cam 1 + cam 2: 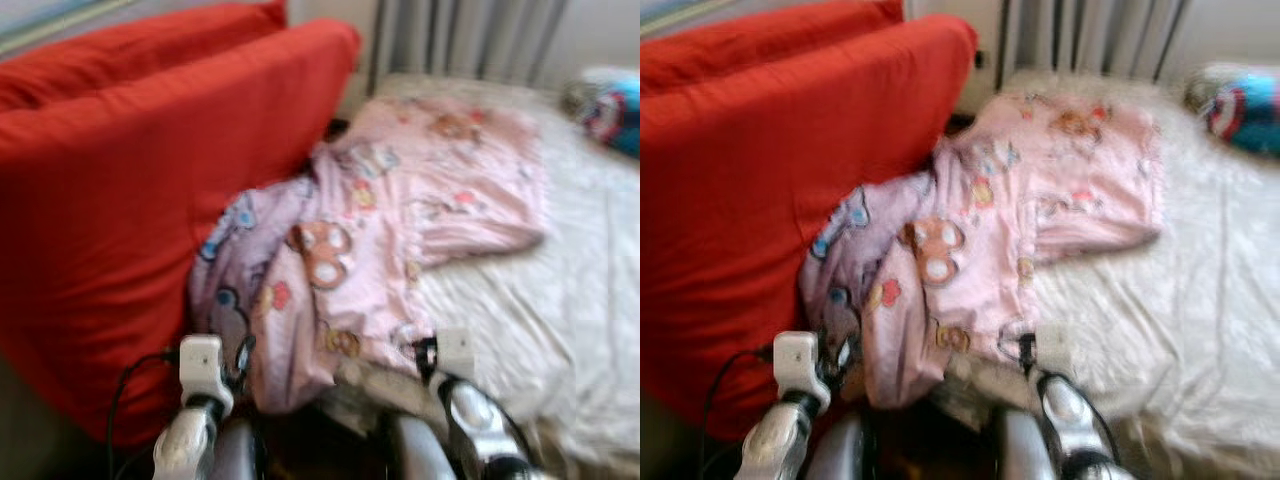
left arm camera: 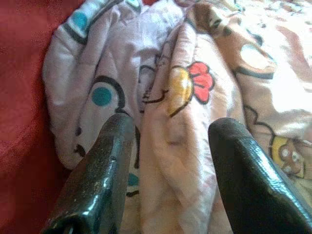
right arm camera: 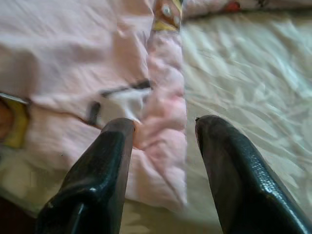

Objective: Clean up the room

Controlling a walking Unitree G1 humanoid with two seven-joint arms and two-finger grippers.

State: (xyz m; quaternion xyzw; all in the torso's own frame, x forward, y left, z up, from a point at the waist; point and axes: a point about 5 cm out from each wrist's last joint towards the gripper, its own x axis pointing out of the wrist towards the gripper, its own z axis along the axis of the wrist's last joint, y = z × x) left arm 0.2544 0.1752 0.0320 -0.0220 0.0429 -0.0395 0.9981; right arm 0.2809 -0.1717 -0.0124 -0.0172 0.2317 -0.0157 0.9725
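Observation:
My right gripper next grabs the quilt by its padded hem (image 1: 416, 308), which puffs up in a narrow roll, while the printed cloth (image 1: 374, 300) beside it lies flat.
A pink quilt with cartoon prints (image 1: 400, 210) lies crumpled across the near left part of the bed, its bunched end (image 2: 165, 97) hanging by the red cushion. My left gripper (image 2: 170, 141) is open, its fingers either side of a fold of that bunched end. My right gripper (image 3: 163, 129) is open too, straddling the quilt's padded edge (image 3: 163, 146) where it meets the white sheet (image 3: 243, 73). Both wrists (image 1: 200, 365) (image 1: 455, 355) sit at the bed's near edge.
Large red cushions (image 1: 130, 180) stand against the bed's left side. A white sheet (image 1: 560, 300) covers the bed's right half. A blue and red plush thing (image 1: 612, 112) lies at the far right. Grey curtains (image 1: 460, 40) hang behind.

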